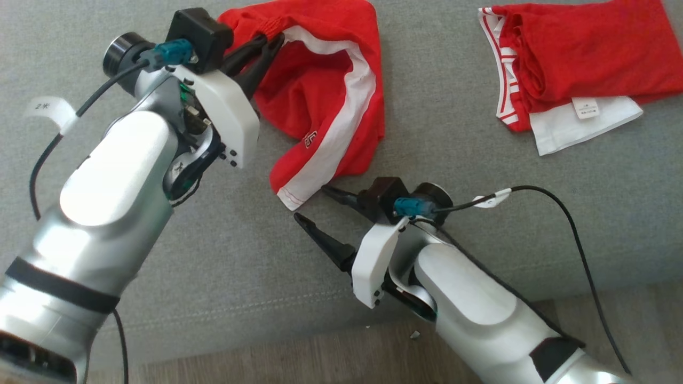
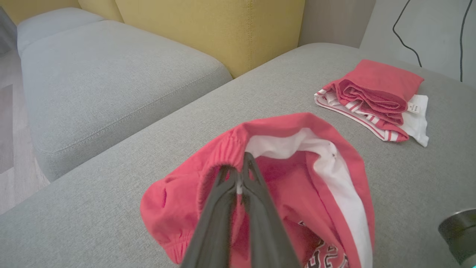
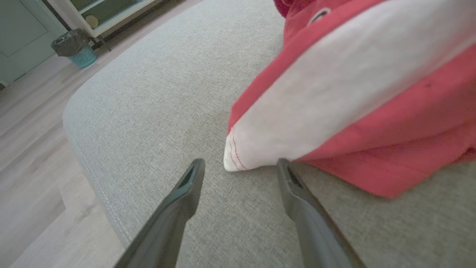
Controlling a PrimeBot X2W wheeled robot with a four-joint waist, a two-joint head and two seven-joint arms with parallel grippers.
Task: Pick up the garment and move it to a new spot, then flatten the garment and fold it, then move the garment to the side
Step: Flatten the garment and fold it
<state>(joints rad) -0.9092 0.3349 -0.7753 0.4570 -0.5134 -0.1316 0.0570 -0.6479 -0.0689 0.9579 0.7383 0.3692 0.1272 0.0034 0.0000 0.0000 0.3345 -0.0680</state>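
Note:
My right gripper grabs the white striped hem corner point(image 1: 291, 195) next, to move and flatten the red shorts point(image 1: 275, 96).
The garment point(image 1: 320, 101) is a pair of red shorts with a white side stripe, lying crumpled on the grey sofa cushion point(image 1: 213, 256). My left gripper point(image 1: 269, 40) is shut on its red elastic waistband, holding that edge raised; the left wrist view shows the fingers pinching the waistband of the garment point(image 2: 316, 178). My right gripper point(image 1: 312, 205) stands open just in front of the lower hem corner. In the right wrist view its two fingers point(image 3: 186, 186) straddle the white hem corner of the garment point(image 3: 334, 96) without touching it.
A second red and white garment point(image 1: 571, 58) lies folded at the back right of the cushion. The cushion's front edge and wooden floor point(image 1: 320, 357) run below my arms. A yellow backrest point(image 2: 208, 33) and another grey cushion point(image 2: 104, 74) stand beyond.

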